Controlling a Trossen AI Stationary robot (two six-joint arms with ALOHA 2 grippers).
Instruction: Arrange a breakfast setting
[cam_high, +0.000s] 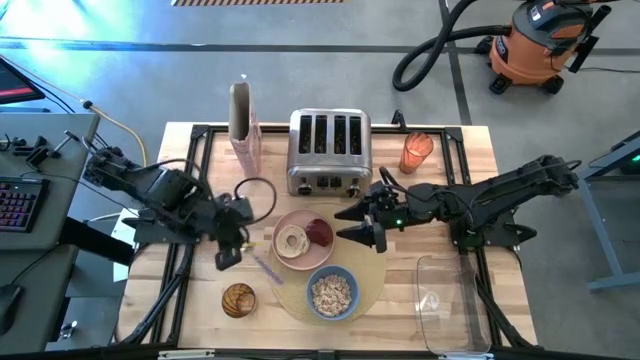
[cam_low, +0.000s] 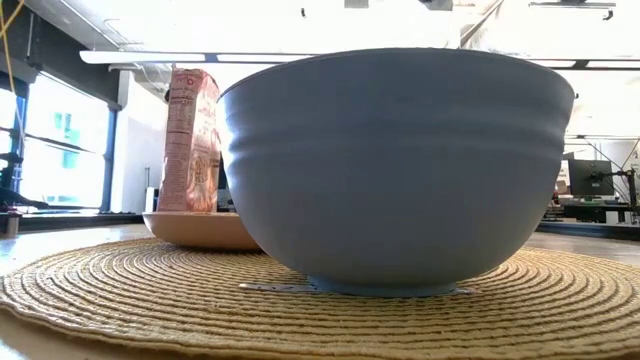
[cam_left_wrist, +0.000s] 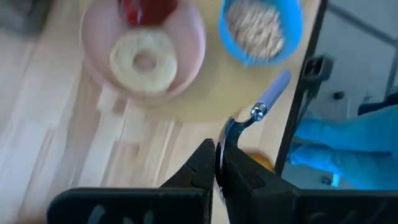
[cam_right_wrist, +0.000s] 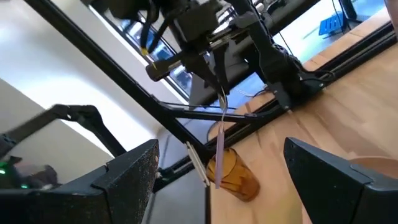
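The spoon needs to be held by its lavender handle (cam_high: 268, 269), so my right gripper should grab it there next. Then it can set the spoon by the cereal bowl.
The round tan placemat (cam_high: 372, 282) carries the pink plate (cam_high: 300, 262) with a bagel half (cam_high: 292, 240) and red fruit (cam_high: 318, 233). It also carries the blue bowl (cam_high: 332, 293) of cereal. In the low view the bowl (cam_low: 400, 170) fills the front, with the plate (cam_low: 200, 230) behind it. My left gripper (cam_high: 224, 256) stands left of the plate, shut on the small spoon (cam_high: 266, 266), which has a lavender handle. My right gripper (cam_high: 366, 226) is open and empty just right of the plate. My left gripper pinches the spoon's curved metal end (cam_left_wrist: 239, 121) between its two fingers, which slant down from the table's left. In the right wrist view the spoon (cam_right_wrist: 219, 143) hangs below the fingers, lavender handle downward. Its lower end hangs clear of the table.
A four-slot steel toaster (cam_high: 328, 150) stands at the back, with an orange cup (cam_high: 415, 150) to its right and a cereal box (cam_high: 245, 125) to its left. A small amber-brown cup (cam_high: 238, 299) sits at the front left. A clear container (cam_high: 450, 300) sits at the front right.
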